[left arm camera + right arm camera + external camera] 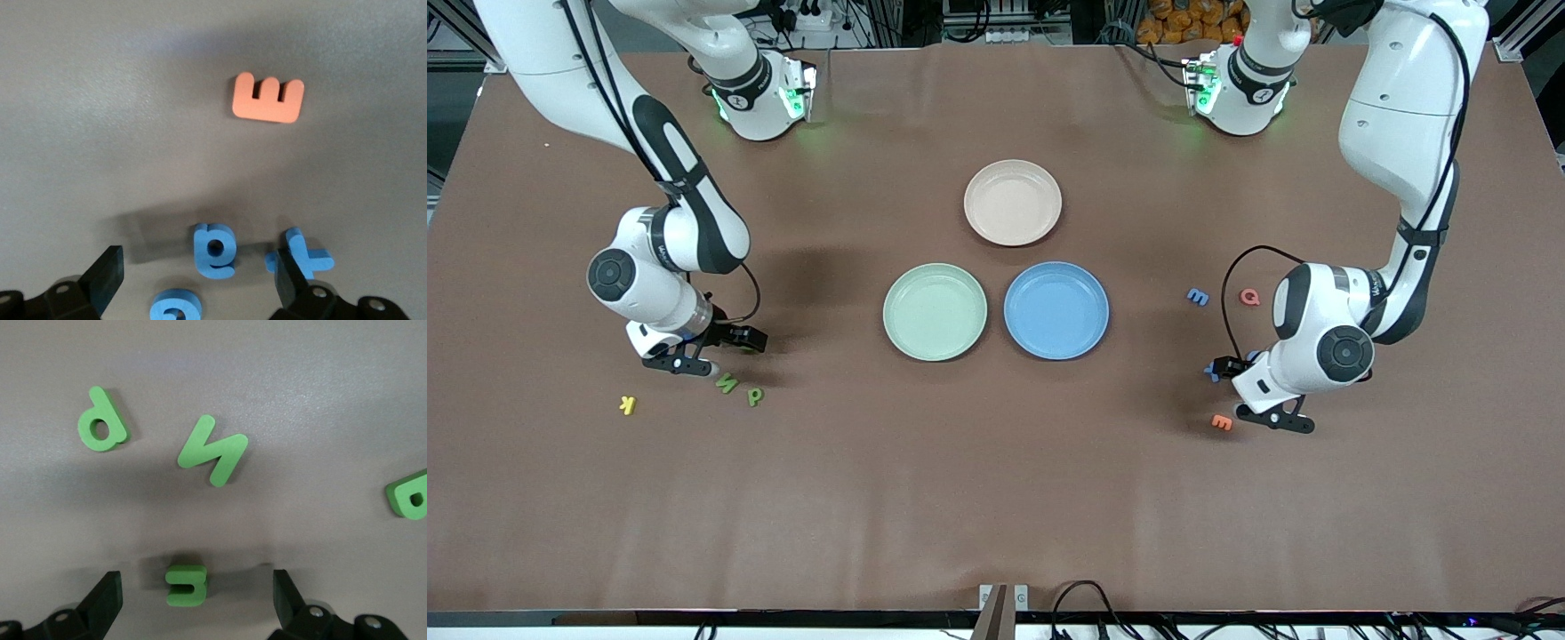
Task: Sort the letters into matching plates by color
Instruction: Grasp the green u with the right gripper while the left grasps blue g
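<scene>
The small green letter (187, 585) sits level between the right gripper's fingers in the wrist view, so the right gripper should close. Closing now would hold the letter.
The mint green plate (935, 311) and the blue plate (1056, 310) sit side by side mid-table, both bare. My right gripper (716, 353) hovers open over several green letters at the right arm's end. A small green letter (187, 585) lies between its fingers (107, 597), untouched, with a green N (213, 450) and a green P (102, 421) close by. My left gripper (1249, 393) is open over three blue letters. One, shaped like a g (215, 250), lies between its fingers (290, 277). A blue t (303, 257) lies against one finger.
A beige-pink plate (1013, 202) lies farther from the camera than the two plates. An orange E (1222, 423), a red Q (1250, 297) and a blue m (1197, 297) lie near the left gripper. A yellow K (628, 405) lies near the green letters.
</scene>
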Action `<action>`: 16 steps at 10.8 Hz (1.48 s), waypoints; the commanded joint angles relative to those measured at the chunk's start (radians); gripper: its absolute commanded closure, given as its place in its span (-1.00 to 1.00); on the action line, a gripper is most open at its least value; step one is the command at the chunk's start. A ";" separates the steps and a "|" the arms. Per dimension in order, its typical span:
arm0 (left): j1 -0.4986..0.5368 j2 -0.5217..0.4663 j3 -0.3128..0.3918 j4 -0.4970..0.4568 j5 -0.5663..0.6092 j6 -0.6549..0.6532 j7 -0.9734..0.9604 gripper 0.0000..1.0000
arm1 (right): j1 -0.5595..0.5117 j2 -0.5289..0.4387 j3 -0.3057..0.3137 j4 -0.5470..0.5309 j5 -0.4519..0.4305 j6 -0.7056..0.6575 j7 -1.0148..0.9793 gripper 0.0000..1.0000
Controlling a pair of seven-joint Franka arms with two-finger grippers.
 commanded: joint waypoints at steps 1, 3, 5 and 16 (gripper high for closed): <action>0.017 0.001 0.005 0.029 0.018 0.004 -0.004 -1.00 | 0.004 -0.016 0.006 -0.038 0.011 0.038 0.009 -1.00; 0.027 -0.007 0.005 0.028 0.021 0.004 -0.004 -1.00 | 0.008 -0.013 0.006 -0.039 0.011 0.044 0.009 -0.73; 0.027 0.019 0.005 0.022 0.021 0.004 -0.004 -1.00 | 0.013 -0.013 0.006 -0.041 0.009 0.046 0.009 -0.34; 0.015 0.016 0.003 0.017 0.021 0.000 -0.040 -1.00 | 0.017 -0.014 0.020 -0.052 0.001 0.055 0.006 0.69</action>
